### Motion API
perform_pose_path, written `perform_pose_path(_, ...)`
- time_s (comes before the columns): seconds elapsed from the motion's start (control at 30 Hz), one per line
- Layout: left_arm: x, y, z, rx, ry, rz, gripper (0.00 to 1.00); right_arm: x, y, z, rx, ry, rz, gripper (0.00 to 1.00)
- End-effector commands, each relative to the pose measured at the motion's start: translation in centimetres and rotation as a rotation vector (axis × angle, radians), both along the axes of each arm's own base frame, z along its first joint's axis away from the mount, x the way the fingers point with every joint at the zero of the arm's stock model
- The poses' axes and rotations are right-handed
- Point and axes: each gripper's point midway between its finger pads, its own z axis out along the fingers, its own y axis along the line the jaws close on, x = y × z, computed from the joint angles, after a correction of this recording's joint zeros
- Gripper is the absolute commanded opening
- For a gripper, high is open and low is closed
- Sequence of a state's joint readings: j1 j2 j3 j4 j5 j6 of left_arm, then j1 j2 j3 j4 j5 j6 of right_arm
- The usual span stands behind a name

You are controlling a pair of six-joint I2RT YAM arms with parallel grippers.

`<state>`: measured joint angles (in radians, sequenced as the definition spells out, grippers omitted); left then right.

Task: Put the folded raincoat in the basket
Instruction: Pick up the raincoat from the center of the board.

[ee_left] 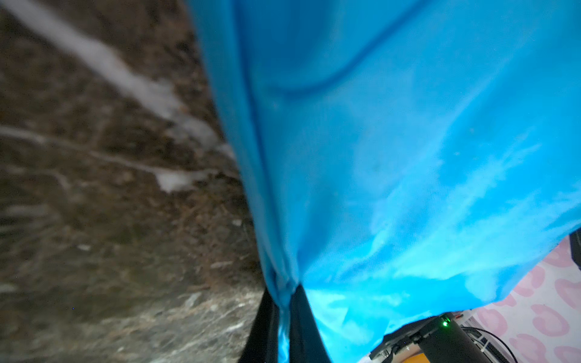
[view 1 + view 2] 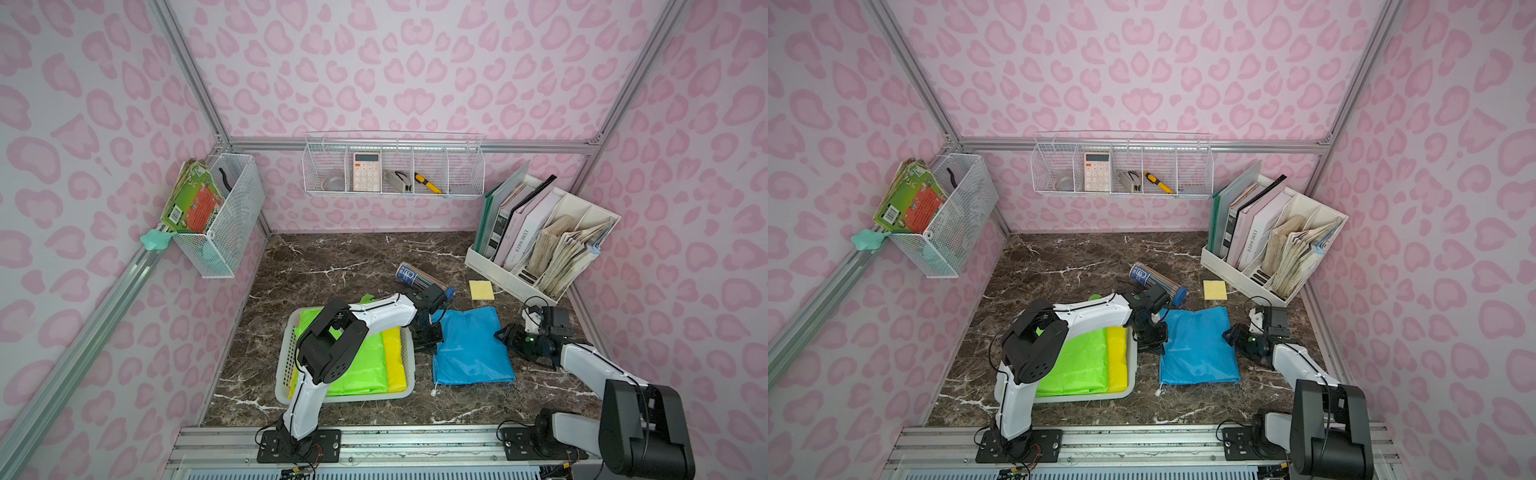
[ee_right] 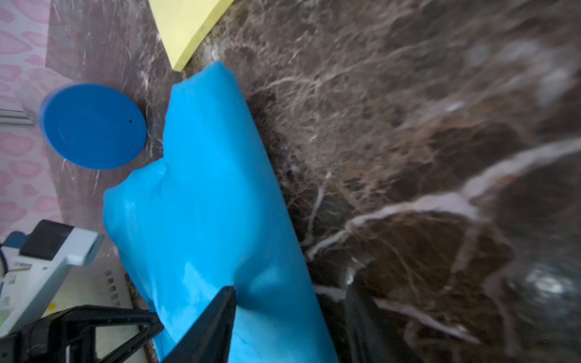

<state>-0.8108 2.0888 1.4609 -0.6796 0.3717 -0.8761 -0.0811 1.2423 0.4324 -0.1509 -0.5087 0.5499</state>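
Note:
The right gripper grabs the folded blue raincoat's edge (image 2: 505, 340) (image 3: 287, 266) opposite my left gripper next. Then I lay the raincoat flat in the basket.
The folded blue raincoat (image 2: 471, 347) (image 2: 1198, 347) lies flat on the marble table, just right of the white perforated basket (image 2: 409, 376) (image 2: 1130, 376). A green folded raincoat (image 2: 357, 361) and a yellow one (image 2: 392, 357) lie in the basket. My left gripper (image 2: 430, 337) (image 1: 283, 301) is shut on the blue raincoat's (image 1: 393, 157) left edge, with fabric pinched between the black fingers. My right gripper (image 2: 500, 334) (image 3: 292, 298) is at the raincoat's (image 3: 213, 188) right edge with its jaws apart. One finger (image 3: 220, 314) presses on top of the fabric, and the other is low beside the edge.
A pen tube with a blue cap (image 2: 419, 278) (image 3: 94, 125) and a yellow sticky pad (image 2: 482, 289) lie just behind the raincoat. A file organizer (image 2: 540, 241) stands at back right. A wire rack (image 2: 395, 166) and a mesh bin (image 2: 224, 216) hang on the walls.

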Motion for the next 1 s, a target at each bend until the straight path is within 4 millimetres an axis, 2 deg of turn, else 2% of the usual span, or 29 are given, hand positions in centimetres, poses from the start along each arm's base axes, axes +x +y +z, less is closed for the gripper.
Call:
perform_pose_path(0.0,-0.6,3.4,-2.5,0.174,0.008,-0.01,0.0,0.4,1.3,0.8,0.062,-0.038,0.03,0.58)
perform_pose_path(0.13,-0.7,3.4,-2.6,0.175,0.01,-0.011,0.0,-0.5,0.5,-0.1,0.0,0.005,0.023,0.54)
perform_pose_path(0.27,-0.6,3.3,-2.4,0.169,0.005,-0.013,0.0,-1.3,1.2,-0.3,0.033,0.024,0.031,0.48)
perform_pose_path(0.37,-0.5,3.3,-2.3,0.163,0.002,-0.012,0.0,-1.6,1.2,-0.5,0.028,0.043,0.027,0.38)
perform_pose_path(0.4,0.2,2.4,-1.5,0.137,-0.019,-0.015,0.0,-1.6,1.3,-0.4,0.034,0.037,0.028,0.35)
perform_pose_path(0.53,0.6,1.6,-0.7,0.107,-0.031,-0.026,0.0,-0.9,1.3,0.9,0.034,-0.002,0.035,0.17)
perform_pose_path(0.6,1.1,1.2,0.4,0.094,-0.053,-0.032,0.0,-0.1,1.2,2.6,0.027,-0.05,0.027,0.09)
perform_pose_path(0.73,2.6,0.5,4.7,0.039,-0.157,-0.023,0.0,1.4,0.6,7.0,0.001,-0.155,0.002,0.0)
perform_pose_path(0.87,3.8,0.4,11.3,0.004,-0.265,-0.045,0.0,2.3,0.7,12.7,0.021,-0.271,-0.016,0.0)
perform_pose_path(0.97,4.4,1.6,16.2,0.005,-0.345,-0.048,0.0,2.6,1.9,16.5,0.073,-0.334,-0.007,0.0)
